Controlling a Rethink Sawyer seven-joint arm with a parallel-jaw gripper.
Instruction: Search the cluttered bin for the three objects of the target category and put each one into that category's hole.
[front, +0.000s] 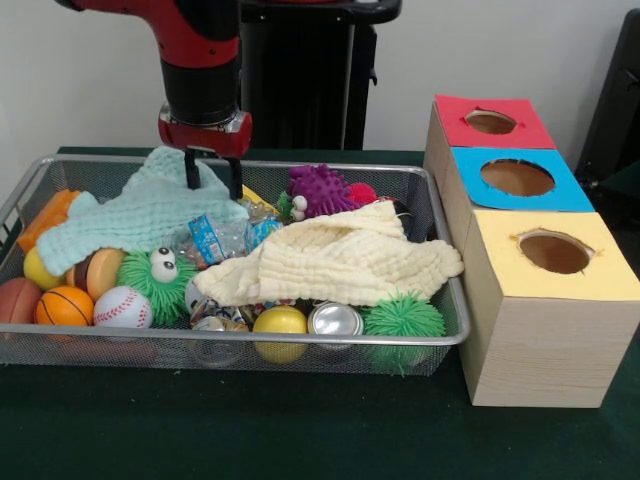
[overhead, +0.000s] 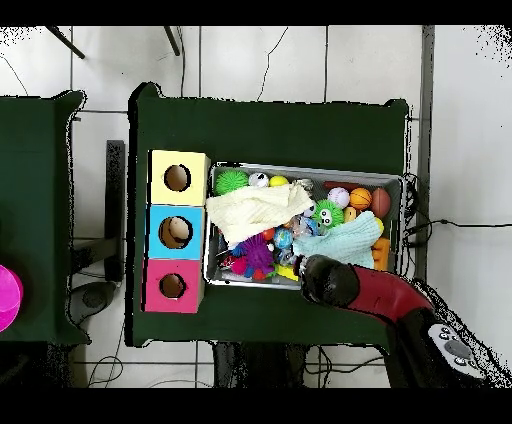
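Note:
My gripper picks up the mint green cloth by its raised top edge (front: 208, 182) next, since its lower part (front: 100, 228) lies slack over the toys.
The bin (front: 330, 342) is a silver wire-mesh basket full of clutter; it also shows in the overhead view (overhead: 305, 167). A mint green cloth (front: 140, 215) and a cream cloth (front: 340, 260) lie on top of the pile. My gripper (front: 212, 185) is open and empty, its two black fingers (front: 190, 170) hanging at the far top edge of the mint cloth. In the overhead view the arm (overhead: 330, 280) hides the gripper. Three wooden boxes stand beside the bin, with holes in red (front: 490, 121), blue (front: 517, 177) and yellow (front: 555, 251) tops.
The bin holds a purple spiky toy (front: 320, 190), green fuzzy balls (front: 403, 318), a green fuzzy toy with eyes (front: 158, 280), a baseball (front: 122, 308), a basketball (front: 64, 306), a yellow ball (front: 280, 322), a metal can (front: 335, 320) and crinkled wrappers (front: 215, 238).

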